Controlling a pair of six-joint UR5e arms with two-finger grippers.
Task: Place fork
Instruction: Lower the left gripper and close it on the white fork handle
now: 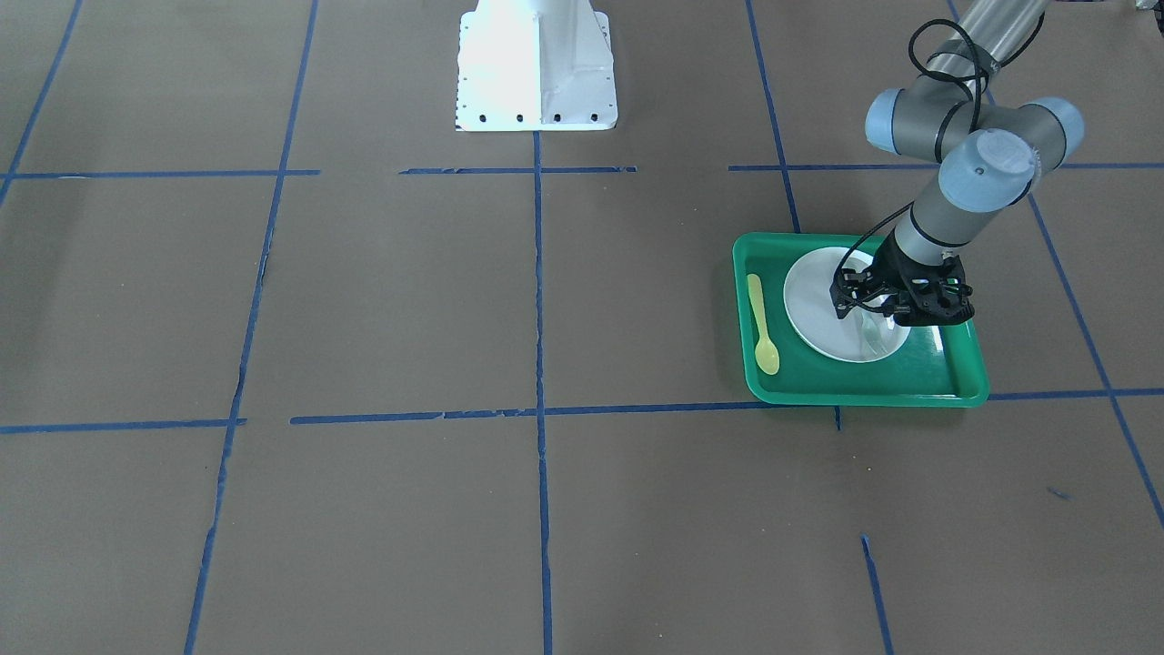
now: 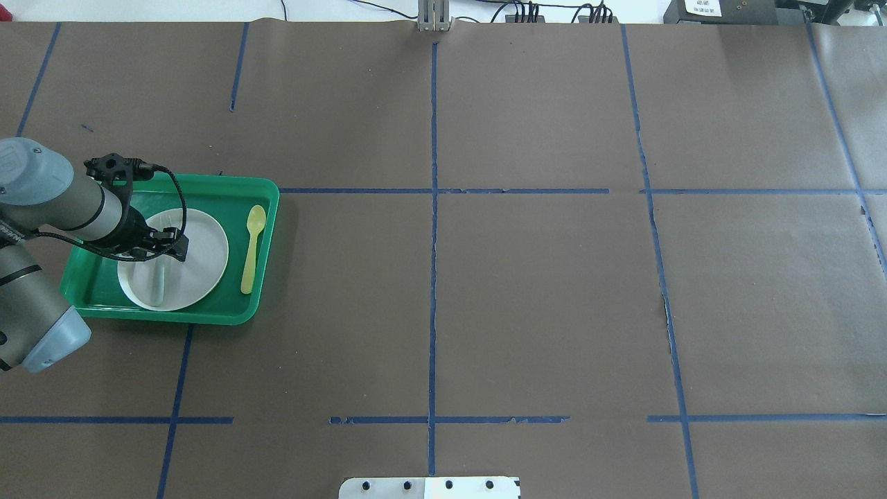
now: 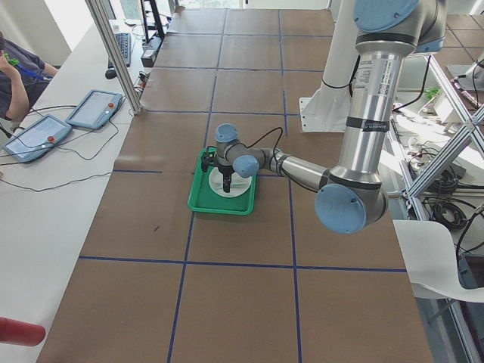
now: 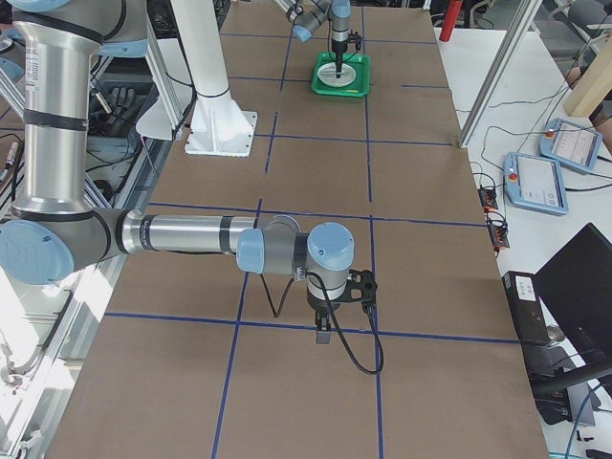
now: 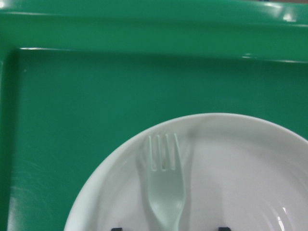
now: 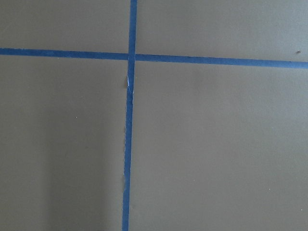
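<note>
I should grab the fork with my left gripper next, by its narrow handle behind the fork's head (image 5: 170, 226), because the fork's pointed teeth are on the plate (image 5: 240, 168).
The pale whitish fork (image 5: 166, 178) lies flat on the white plate (image 5: 240, 168), its tines toward the tray's wall. The plate (image 2: 201, 249) sits in the green tray (image 2: 208, 181) at the table's left. The fork (image 2: 158, 284) also shows in the overhead view. My left gripper (image 2: 158, 258) hangs low over the plate, open, with its fingertips (image 5: 222, 228) on either side of the fork's handle. In the front view the left gripper (image 1: 868, 318) is above the fork (image 1: 873, 335). My right gripper (image 4: 325, 333) hovers over bare table far away; I cannot tell whether it is open or shut.
A yellow spoon (image 2: 251, 249) lies in the tray beside the plate, on the side away from my left arm. The white robot base (image 1: 536, 73) stands at the table's middle edge. Blue tape lines cross the brown table cover.
</note>
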